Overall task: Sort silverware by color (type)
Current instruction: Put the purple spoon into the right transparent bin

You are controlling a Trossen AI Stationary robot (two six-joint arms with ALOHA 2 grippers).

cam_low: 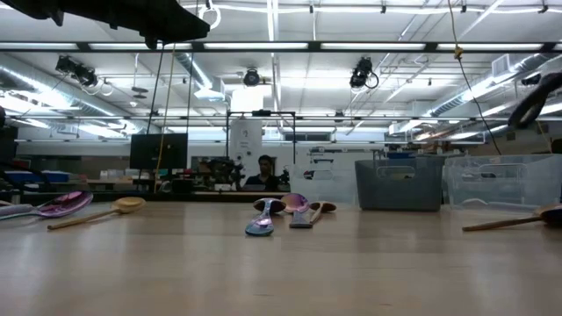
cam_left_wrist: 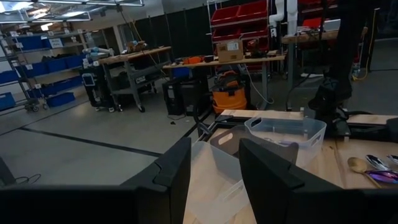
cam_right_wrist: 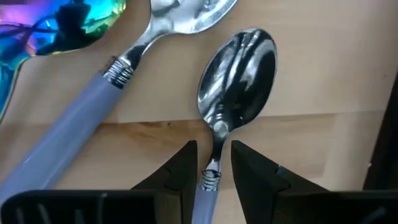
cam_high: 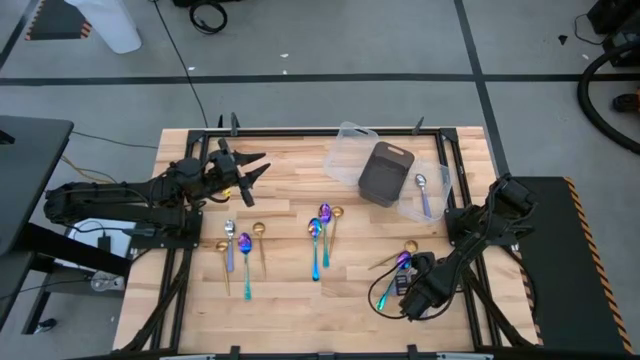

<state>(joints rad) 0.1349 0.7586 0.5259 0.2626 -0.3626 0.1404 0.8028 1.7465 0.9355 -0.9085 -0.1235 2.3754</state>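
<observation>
The robot's right gripper will sort the silverware by type, so it will next grab the silver spoon by its neck (cam_right_wrist: 217, 145).
Slim spoons lie flat on the wooden table in three loose groups: left (cam_high: 245, 252), middle (cam_high: 322, 232) and right (cam_high: 403, 258). They are iridescent, gold, or silver with lilac handles. One silver spoon (cam_high: 422, 190) lies in a clear tray. My right gripper (cam_high: 408, 284) is low over the right group. In the right wrist view it is open (cam_right_wrist: 213, 163), one finger on either side of a silver spoon's neck (cam_right_wrist: 216, 134), with thin gaps showing. My left gripper (cam_high: 252, 170) is open, raised over the table's far left part.
A dark bin (cam_high: 385, 172) stands between two clear trays (cam_high: 350, 150) (cam_high: 432, 200) at the far right. An iridescent spoon (cam_right_wrist: 62, 25) and a second lilac-handled spoon (cam_right_wrist: 93, 99) lie close beside the straddled one. Bare wood shows along the near edge, in the middle.
</observation>
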